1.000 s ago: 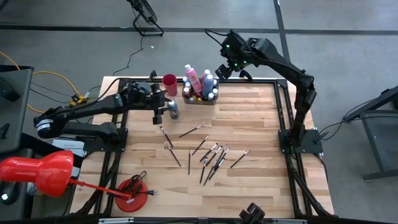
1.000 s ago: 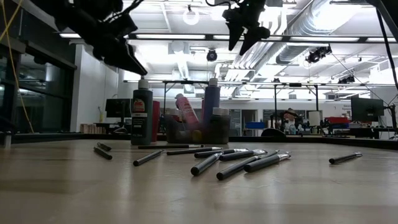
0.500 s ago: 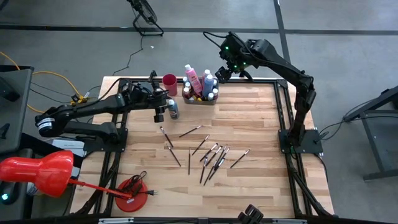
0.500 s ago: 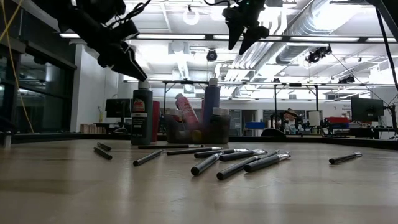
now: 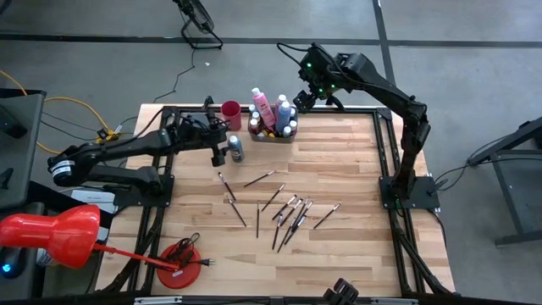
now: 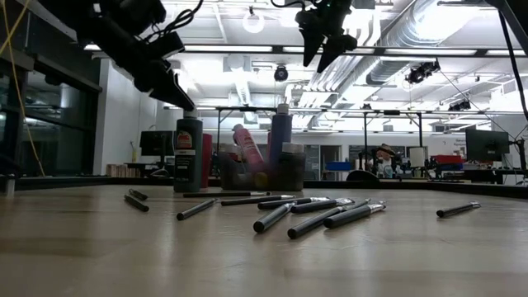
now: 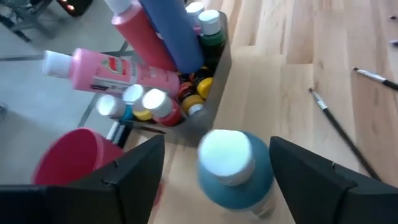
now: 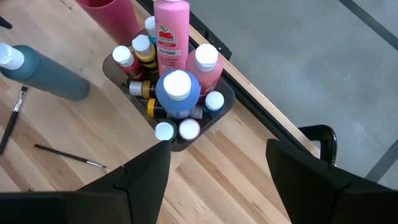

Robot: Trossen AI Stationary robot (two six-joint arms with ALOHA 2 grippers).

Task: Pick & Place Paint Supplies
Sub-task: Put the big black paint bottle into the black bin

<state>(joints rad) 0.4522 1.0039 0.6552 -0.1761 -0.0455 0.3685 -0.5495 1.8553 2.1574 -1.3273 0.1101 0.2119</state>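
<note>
My left gripper grabs the teal bottle's white cap (image 5: 234,140) (image 7: 226,155) next, to pack the bottle into the grey tray.
A teal paint bottle (image 7: 239,177) with a white cap stands upright on the table (image 5: 356,169), beside the grey tray (image 7: 216,84). My left gripper (image 7: 216,140) is open, with one finger on each side of the bottle and a gap showing on both sides. The tray (image 5: 273,137) holds several paint bottles, among them a pink one (image 8: 170,31) and a blue one (image 8: 177,93). My right gripper (image 5: 302,95) hangs open above the tray's far right side. Several paintbrushes (image 5: 288,212) lie scattered on the middle of the table.
A pink cup (image 5: 230,113) stands left of the tray at the table's far edge. A red round object (image 5: 179,264) sits at the near left corner, and a red lamp-like thing (image 5: 51,233) lies off the left edge. Black frame rails (image 5: 385,152) border the table.
My left gripper has opened around the teal bottle and tipped slightly, moving down toward the bottle's cap. The bottle stays upright on the table beside the tray. My right gripper has kept still.
</note>
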